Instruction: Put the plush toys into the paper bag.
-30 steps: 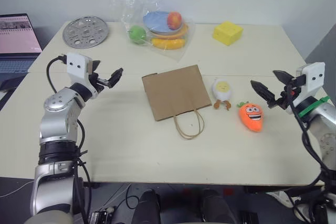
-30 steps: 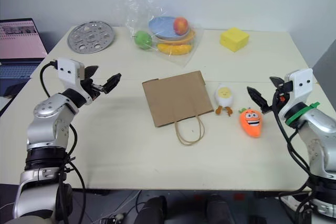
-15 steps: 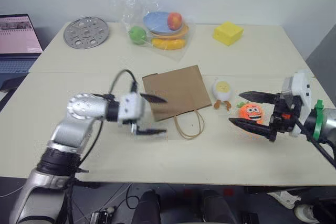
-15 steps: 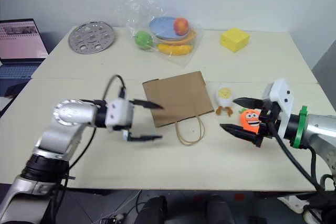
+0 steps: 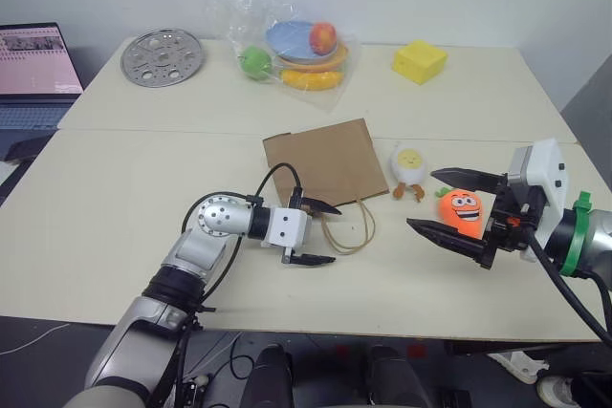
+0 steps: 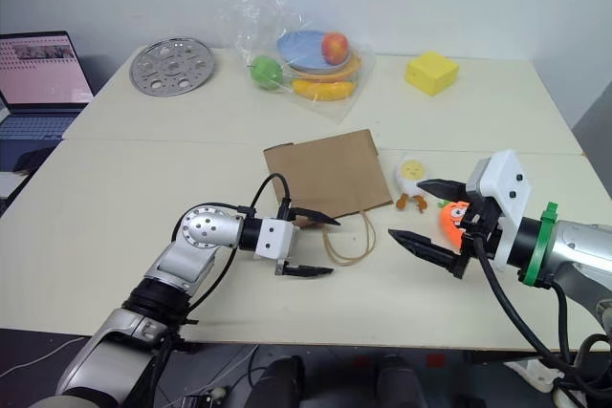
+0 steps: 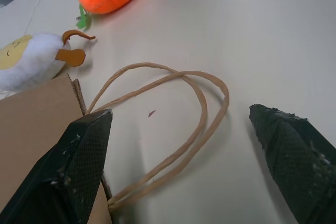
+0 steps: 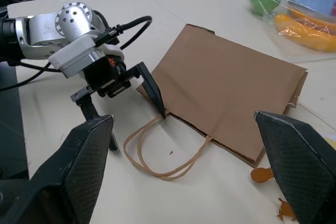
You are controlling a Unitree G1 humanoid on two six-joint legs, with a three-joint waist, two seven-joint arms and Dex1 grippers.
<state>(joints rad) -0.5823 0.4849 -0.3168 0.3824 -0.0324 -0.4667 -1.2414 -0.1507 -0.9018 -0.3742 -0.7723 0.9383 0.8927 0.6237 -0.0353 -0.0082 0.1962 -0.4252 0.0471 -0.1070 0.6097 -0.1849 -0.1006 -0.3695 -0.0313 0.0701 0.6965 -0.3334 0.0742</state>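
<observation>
My left gripper pinches the paper bag [image 5: 323, 160] by one handle loop [image 5: 368, 225] next, since the bag lies flat and only its string loops stick out past its opening.
The brown paper bag [image 5: 323, 160] lies flat at mid-table, its looped string handles [image 5: 350, 230] toward me. My left gripper [image 5: 331, 233] is open at the handles [image 7: 173, 124], one finger at the bag's mouth edge and one beyond the loops. The egg toy [image 5: 409, 163] lies just right of the bag, and the orange carrot toy [image 5: 459, 207] is right of the egg. My right gripper [image 5: 424, 200] is open and points left. The carrot shows between its fingers, and nothing is gripped.
At the back stand a clear plastic bag [image 5: 292, 50] holding fruit and a blue plate, a yellow block [image 5: 419, 60] and a perforated metal disc [image 5: 161, 54]. A laptop [image 5: 33, 69] sits off the table's left edge.
My left gripper has swung from the left side over to the bag's handles, dropped and rolled. My right gripper came in beside the carrot, then kept moving slowly left.
</observation>
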